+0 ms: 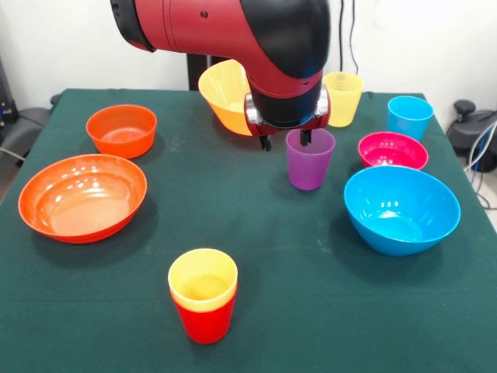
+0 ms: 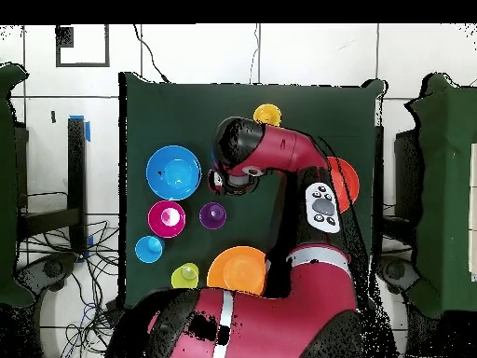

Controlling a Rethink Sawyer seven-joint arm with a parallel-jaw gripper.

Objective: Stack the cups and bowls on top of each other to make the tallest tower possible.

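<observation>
My gripper will next grab the purple cup by its rim (image 1: 324, 137), so that the cup can go into the cup stack (image 1: 203, 276).
A yellow-orange cup sits nested in a red cup (image 1: 203, 311) near the table's front edge; this stack also shows in the overhead view (image 2: 267, 115). A purple cup (image 1: 310, 163) (image 2: 212, 215) stands upright mid-table. My gripper (image 1: 286, 141) (image 2: 222, 179) hangs just above and left of the purple cup's rim, open and empty, with one fingertip (image 1: 307, 138) at the rim. The large yellow-orange bowl (image 1: 224, 97) (image 2: 238, 269) stands level behind the arm. The pale yellow cup (image 1: 342, 99), blue cup (image 1: 409, 116), magenta bowl (image 1: 392, 150) and large blue bowl (image 1: 401, 208) are on the right.
The wide shallow orange bowl (image 1: 81, 196) and the small orange bowl (image 1: 121, 130) stand on the left of the green table (image 1: 311, 311). In the overhead view the arm partly covers the wide orange bowl (image 2: 347, 182).
</observation>
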